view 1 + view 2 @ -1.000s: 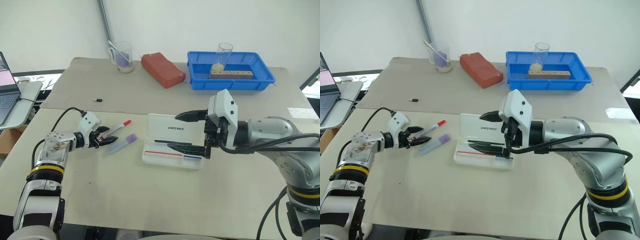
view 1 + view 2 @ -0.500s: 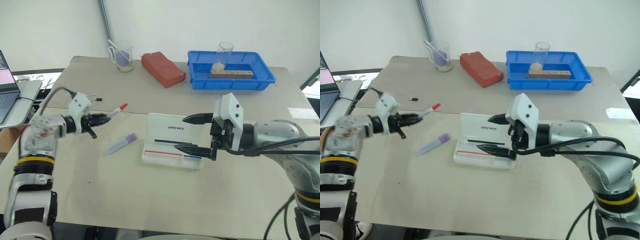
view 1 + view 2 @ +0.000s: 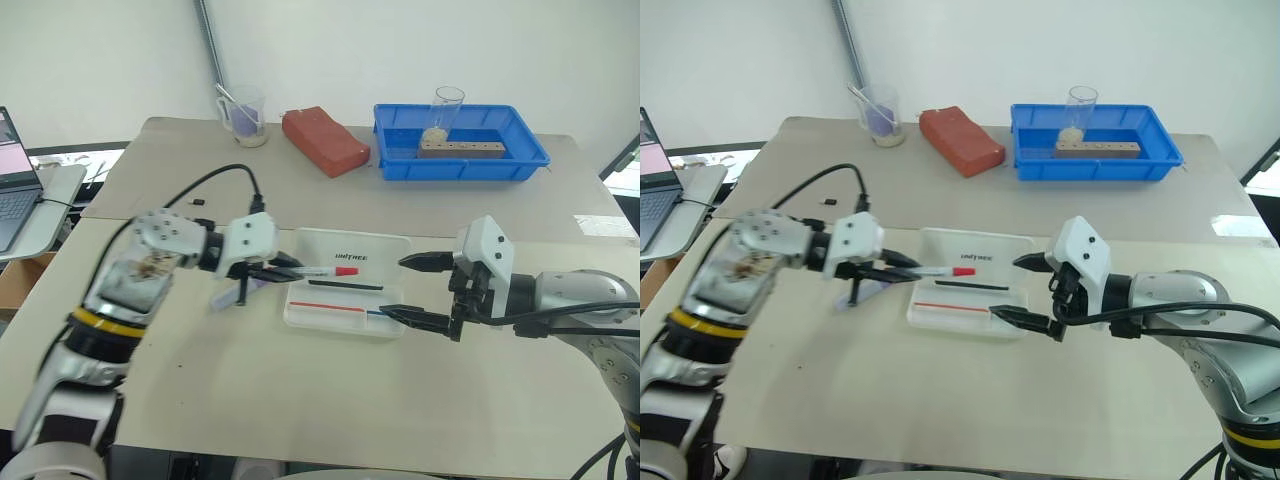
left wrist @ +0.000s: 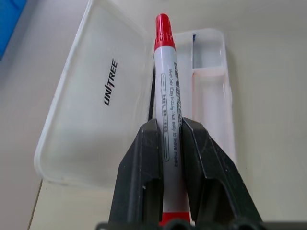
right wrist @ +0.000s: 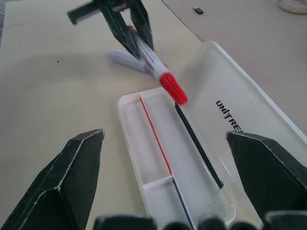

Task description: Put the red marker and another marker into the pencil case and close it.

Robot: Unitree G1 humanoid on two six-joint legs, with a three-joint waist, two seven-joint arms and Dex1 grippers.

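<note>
The red marker (image 3: 322, 270) needs to go about 5 cm down and about 3 cm across, farther over the pencil case, before the left gripper lets it go. The marker's rear end is over the table, short of the case's rim, so the marker would tip.
The pencil case (image 3: 383, 246) lies open in the middle of the table, its "UNITREE" lid flat on the far side. Its near tray holds thin red, blue and black strips. My left gripper (image 3: 280, 269) is shut on the red marker (image 3: 322, 270), held level with its red cap (image 4: 163, 29) over the case's lid hinge. The lavender marker (image 5: 123, 59) lies on the table left of the case, partly hidden behind that gripper. My right gripper (image 3: 396, 288) hovers open at the case's right end, holding nothing.
At the back stand a blue tray (image 3: 524, 153) with a glass and a wooden block, a red brick-shaped block (image 3: 325, 140) and a clear cup (image 3: 245, 113). A laptop (image 3: 14, 190) sits on a side table at far left. A small black piece (image 3: 198, 201) lies behind the left arm.
My left gripper shut on the red marker, lifted it off the table and carried it right to the case. My right gripper drew back to the right, off the case.
</note>
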